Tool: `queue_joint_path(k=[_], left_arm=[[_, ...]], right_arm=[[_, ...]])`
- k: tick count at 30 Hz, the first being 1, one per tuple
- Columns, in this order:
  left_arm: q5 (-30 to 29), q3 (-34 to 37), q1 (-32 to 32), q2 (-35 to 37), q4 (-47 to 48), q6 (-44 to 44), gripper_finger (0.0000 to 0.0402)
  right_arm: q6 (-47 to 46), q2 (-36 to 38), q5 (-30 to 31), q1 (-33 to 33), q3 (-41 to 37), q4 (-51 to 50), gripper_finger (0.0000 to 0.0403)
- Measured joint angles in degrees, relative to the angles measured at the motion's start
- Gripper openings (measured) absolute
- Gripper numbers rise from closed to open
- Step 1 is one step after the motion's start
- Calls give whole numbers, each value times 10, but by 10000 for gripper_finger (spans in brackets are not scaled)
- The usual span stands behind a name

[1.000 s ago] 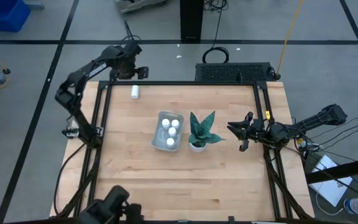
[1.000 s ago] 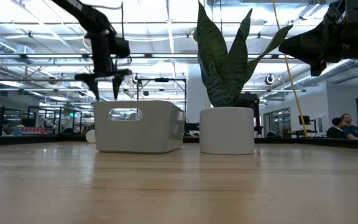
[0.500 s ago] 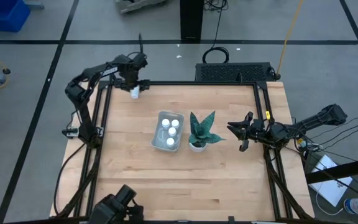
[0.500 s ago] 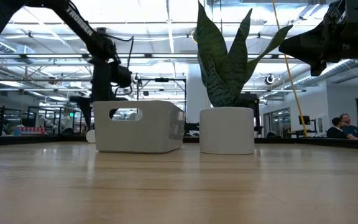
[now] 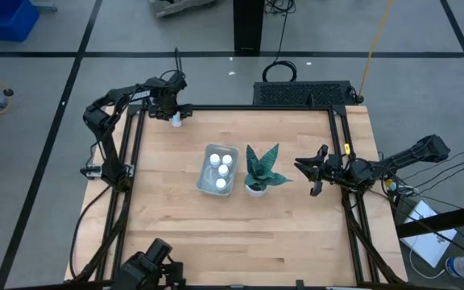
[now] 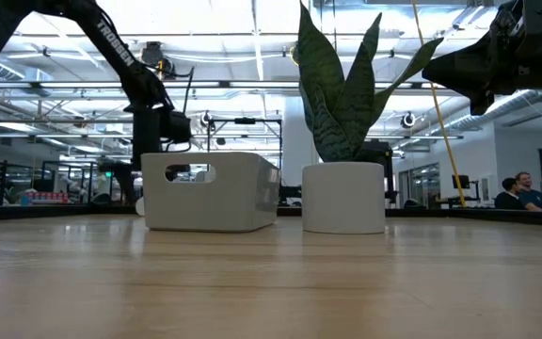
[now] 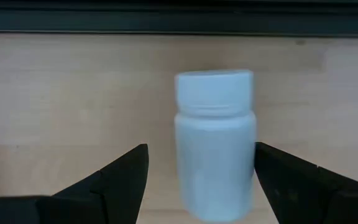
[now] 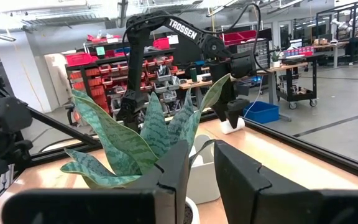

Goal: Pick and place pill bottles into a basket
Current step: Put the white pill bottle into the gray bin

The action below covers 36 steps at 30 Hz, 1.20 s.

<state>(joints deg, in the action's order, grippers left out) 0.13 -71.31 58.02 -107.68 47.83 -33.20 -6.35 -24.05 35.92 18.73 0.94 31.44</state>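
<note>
I should next grip the white pill bottle by its body (image 5: 176,122) with my left gripper to put the bottle into the basket (image 5: 206,179).
One white pill bottle (image 5: 176,122) lies on its side near the table's far left corner, and it also shows in the left wrist view (image 7: 215,146). My left gripper (image 5: 173,113) is low over it and open. Its two fingers (image 7: 124,180) stand on either side of the bottle, which lies closer to one finger; I cannot tell whether they touch. The grey-blue basket (image 5: 206,179) at mid-table holds several white bottles (image 5: 222,170). My right gripper (image 5: 312,171) hangs shut and empty right of the plant.
A white pot with a green spiky plant (image 5: 259,171) stands right beside the basket, between it and my right gripper. A black frame rail (image 5: 240,107) runs along the table's far edge just behind the lying bottle. Bare wood lies toward the near edge.
My left gripper has come from beyond the table's far edge toward the near edge and down over the lying bottle. The bottle has stayed where it was.
</note>
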Motion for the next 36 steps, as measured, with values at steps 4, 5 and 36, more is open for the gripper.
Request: queue_joint_path(k=[4,5,36], left_arm=[[-1,7,10,0,-4,8,271],[1,7,12,0,-7,13,262],[30,32,15,3,-71,65,202]], right_arm=[[0,0,0,0,0,0,71],[0,0,0,0,0,0,71],[0,0,0,0,0,0,71]])
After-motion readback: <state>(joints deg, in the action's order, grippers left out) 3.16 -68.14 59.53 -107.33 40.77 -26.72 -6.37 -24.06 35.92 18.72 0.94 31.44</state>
